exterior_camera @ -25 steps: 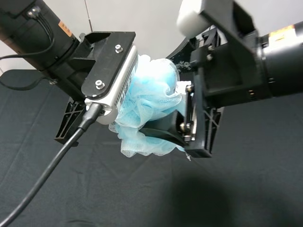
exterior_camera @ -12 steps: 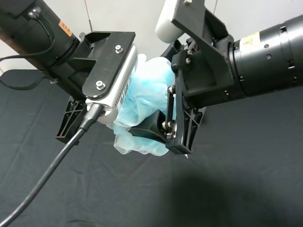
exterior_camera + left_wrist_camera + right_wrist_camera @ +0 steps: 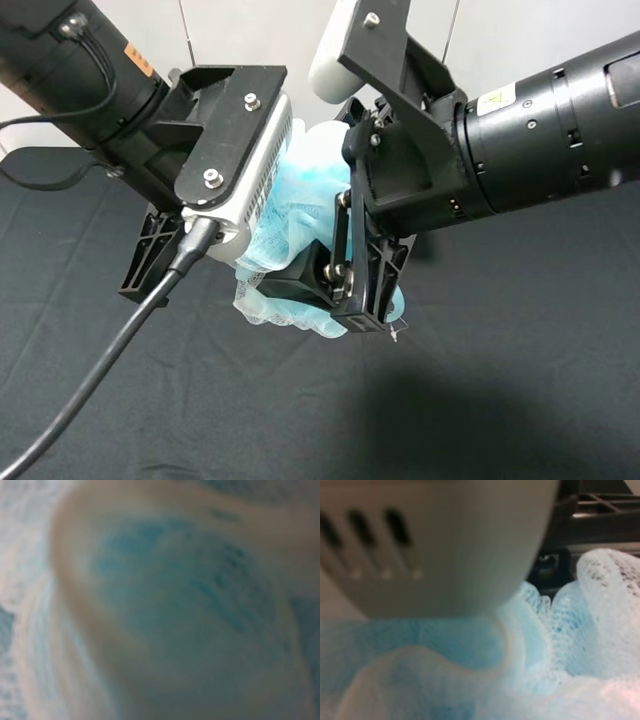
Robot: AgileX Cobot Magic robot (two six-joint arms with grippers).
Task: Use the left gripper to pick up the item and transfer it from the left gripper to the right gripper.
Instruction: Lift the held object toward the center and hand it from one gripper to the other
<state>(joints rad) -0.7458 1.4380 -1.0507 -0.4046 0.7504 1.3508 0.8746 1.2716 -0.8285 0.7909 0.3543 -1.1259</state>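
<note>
My right gripper is to take the bath pouf over from my left gripper, so it should next grab the bath pouf by its bunched mesh body (image 3: pixel 300 200) (image 3: pixel 560 645).
The light-blue mesh bath pouf (image 3: pixel 300 190) hangs in the air between my two arms, above the black table. My left gripper (image 3: pixel 215 275) comes in from the upper left and is shut on the pouf; its fingertips are mostly hidden by the mesh and by its white-grey plate (image 3: pixel 232 150). My right gripper (image 3: pixel 335 290) reaches in from the right. Its jaws stand apart around the lower part of the pouf. The pouf fills the left wrist view (image 3: pixel 175 605) as a blur, and it fills the lower part of the right wrist view (image 3: pixel 560 645).
The black cloth-covered table (image 3: pixel 500 380) lies below both arms. A thick black cable (image 3: pixel 90 380) trails down from the left arm to the front left. The left arm's grey camera housing (image 3: pixel 430 540) is close in front of the right wrist camera.
My right gripper has moved left, toward the left gripper, and its jaws now sit around the pouf. The left gripper has stayed in place with the pouf in it.
</note>
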